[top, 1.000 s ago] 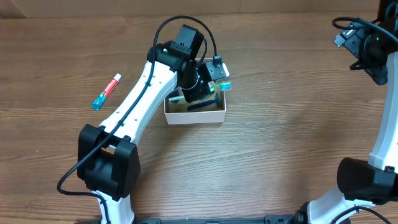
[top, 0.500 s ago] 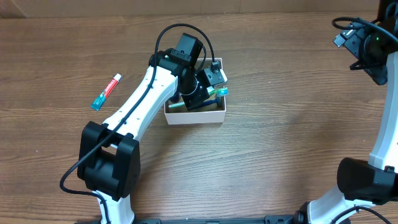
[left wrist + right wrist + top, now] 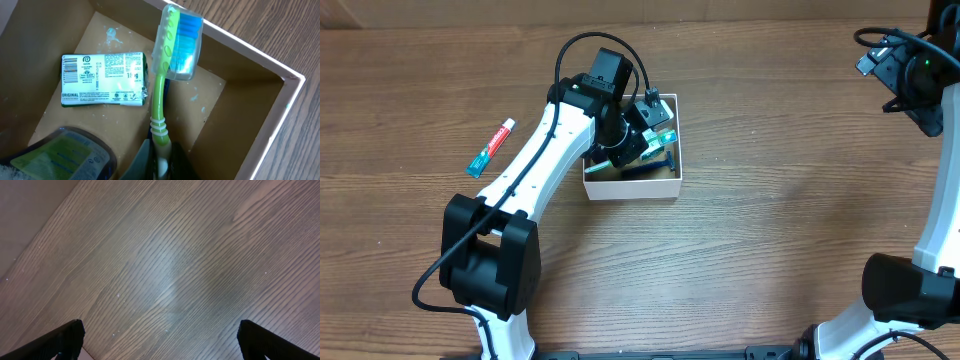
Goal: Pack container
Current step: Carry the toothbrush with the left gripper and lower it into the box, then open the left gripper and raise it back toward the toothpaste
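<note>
My left gripper is ready to open: my fingers hold the toothbrush with both ends of the toothbrush (image 3: 600,166) over the box's bottom (image 3: 645,175), so it would come down inside if I opened now.
The container (image 3: 630,187) is a small white-walled box with a brown bottom at the table's middle; it also shows in the left wrist view (image 3: 280,115). My left gripper (image 3: 632,140) reaches into it, shut on a green toothbrush (image 3: 159,107) with a blue head in a clear cap. The brush's head rests against the right wall. A white and green soap bar (image 3: 102,80) lies on the bottom. A dark object with a green label (image 3: 62,155) sits beside my fingers. My right gripper (image 3: 160,340) is open and empty, far right, above bare wood.
A toothpaste tube (image 3: 490,148), red, white and teal, lies on the wooden table left of the left arm. A blue-handled item (image 3: 655,165) lies in the box. The right arm (image 3: 915,75) stands at the far right edge.
My left gripper has shifted slightly left and back over the box with the toothbrush in it, lowering the brush further inside. The right arm has not moved.
</note>
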`<state>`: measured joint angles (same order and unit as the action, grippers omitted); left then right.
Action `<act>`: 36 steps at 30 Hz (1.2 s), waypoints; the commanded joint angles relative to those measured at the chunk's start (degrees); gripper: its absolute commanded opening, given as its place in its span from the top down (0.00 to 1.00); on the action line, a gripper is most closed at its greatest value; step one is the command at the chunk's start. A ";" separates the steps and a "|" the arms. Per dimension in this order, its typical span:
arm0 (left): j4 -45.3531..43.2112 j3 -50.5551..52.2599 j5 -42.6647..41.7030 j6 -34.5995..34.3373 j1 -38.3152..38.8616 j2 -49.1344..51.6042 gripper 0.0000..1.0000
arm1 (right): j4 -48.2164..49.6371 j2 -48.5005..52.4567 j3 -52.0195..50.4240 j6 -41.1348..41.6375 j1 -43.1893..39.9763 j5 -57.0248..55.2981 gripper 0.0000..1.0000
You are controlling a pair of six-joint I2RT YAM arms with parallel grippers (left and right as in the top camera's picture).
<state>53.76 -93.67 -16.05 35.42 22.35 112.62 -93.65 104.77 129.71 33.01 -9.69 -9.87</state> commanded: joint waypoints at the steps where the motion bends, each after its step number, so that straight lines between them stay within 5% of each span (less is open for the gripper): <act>1: -0.02 0.20 -0.07 -1.20 -0.63 -0.17 0.96 | 0.28 -0.72 0.35 0.24 -0.13 -0.42 0.00; 11: -0.04 0.20 -0.07 -1.38 -0.63 -0.20 0.60 | 0.28 -0.72 0.35 0.22 -0.13 -0.42 0.00; 16: 1.22 -2.75 0.28 -1.36 -0.59 -0.35 0.61 | 0.28 -0.72 0.35 0.22 -0.13 -0.42 0.00; 22: 10.32 -26.53 2.54 -4.07 -0.70 -2.21 0.56 | 0.28 -0.72 0.35 0.24 -0.13 -0.42 0.00; 26: 12.68 -37.55 17.00 -8.83 -0.98 -2.78 0.28 | 0.28 -0.72 0.35 0.22 -0.13 -0.42 0.00; 30: 16.59 -38.18 32.52 -13.51 -4.52 -2.49 0.00 | 0.28 -0.72 0.35 0.24 -0.13 -0.42 0.00; 36: 19.26 -30.40 31.95 -25.42 -19.71 -2.36 0.00 | 0.28 -0.72 0.35 0.22 -0.13 -0.42 0.00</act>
<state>73.10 -128.75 13.10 17.52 10.31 109.62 -93.62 104.77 129.71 32.99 -9.72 -9.87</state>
